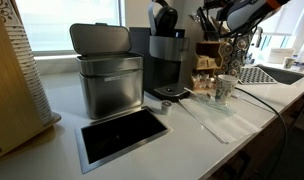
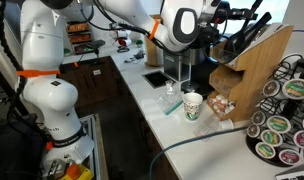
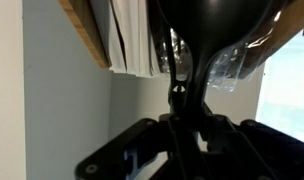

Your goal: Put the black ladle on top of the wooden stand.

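Note:
My gripper holds the ladle between the wooden edges and needs to let go of it now, as the ladle would end up in the top of the wooden stand.
In the wrist view the black ladle's rounded bowl [image 3: 214, 25] fills the top of the picture. Its thin handle [image 3: 180, 95] runs down between my gripper's fingers [image 3: 182, 125], which are shut on it. In both exterior views my gripper [image 2: 222, 15] [image 1: 216, 18] is high up, just beside the top of the wooden stand [image 2: 254, 68] [image 1: 205, 62]. The stand is a brown tiered rack with small pods on its lower shelf. Other black utensils [image 2: 256, 28] stick up at the stand's top. A wooden edge [image 3: 87, 32] shows close by in the wrist view.
On the white counter stand a black coffee machine [image 1: 164, 55], a metal bin [image 1: 107, 72], a paper cup [image 2: 193, 105], a clear plastic bag [image 1: 207, 112] and a pod carousel [image 2: 282, 125]. A recessed black opening [image 1: 117, 135] sits in the counter. A sink [image 1: 277, 73] lies beyond.

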`<state>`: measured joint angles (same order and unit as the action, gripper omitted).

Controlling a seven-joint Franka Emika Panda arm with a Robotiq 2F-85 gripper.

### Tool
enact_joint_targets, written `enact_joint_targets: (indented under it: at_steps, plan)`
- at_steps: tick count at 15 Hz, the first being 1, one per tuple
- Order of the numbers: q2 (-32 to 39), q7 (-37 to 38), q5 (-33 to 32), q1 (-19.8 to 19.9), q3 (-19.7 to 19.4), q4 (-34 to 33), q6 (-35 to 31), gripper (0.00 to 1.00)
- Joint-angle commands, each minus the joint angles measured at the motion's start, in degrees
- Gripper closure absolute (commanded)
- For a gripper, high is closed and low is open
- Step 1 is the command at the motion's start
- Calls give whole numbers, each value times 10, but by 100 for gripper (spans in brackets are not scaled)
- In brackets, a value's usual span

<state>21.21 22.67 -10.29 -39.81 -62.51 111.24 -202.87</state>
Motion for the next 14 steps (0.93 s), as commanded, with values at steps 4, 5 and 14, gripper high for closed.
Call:
enact_joint_targets:
  at_steps: [4,5,14]
  plan:
    - [-21,-19,-17,-18,-14,25,-20,56]
    - [-23,-18,-20,-18,-13,25,-16,49]
    - [-106,-31,-68,-33,-11,-6,65,0]
